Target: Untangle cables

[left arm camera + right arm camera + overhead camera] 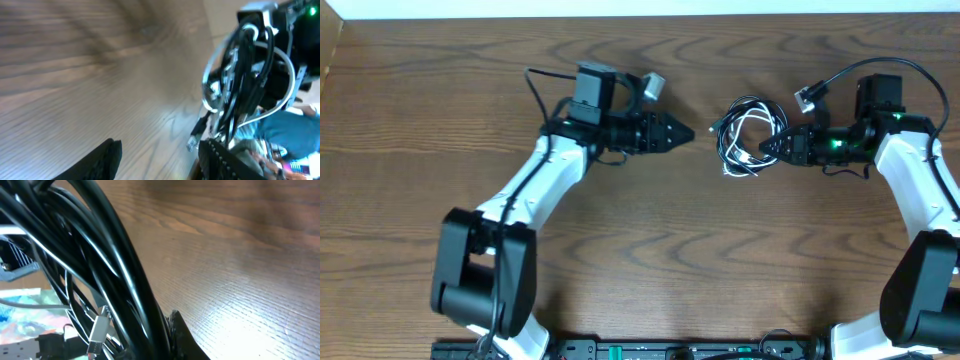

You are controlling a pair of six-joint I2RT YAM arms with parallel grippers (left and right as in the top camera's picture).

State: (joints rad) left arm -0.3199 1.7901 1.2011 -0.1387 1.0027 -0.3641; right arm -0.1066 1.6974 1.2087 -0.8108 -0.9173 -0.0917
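Note:
The robot's right gripper can untangle the white cable if the left gripper grabs the side of the tangle opposite the right gripper, so the left gripper needs to grab there next.
The cables (748, 136), one black and one white, hang looped together in a small tangle above the wooden table right of centre. My right gripper (772, 147) is shut on the tangle's right side. In the right wrist view the black cord (115, 270) is pressed against one finger (182, 335), and a silver plug (97, 332) hangs beside it. My left gripper (686, 133) stands just left of the tangle, apart from it. Its jaws are open with nothing between the fingers (107, 157). Ahead of it the tangle (240, 75) hangs, a small plug (196, 136) at its lower end.
The table's far edge (640, 18) runs along the top, with a corner at the upper left. Both arms reach in from the near side, the left arm (535, 185) slanting up from the lower left and the right arm (920, 190) along the right edge.

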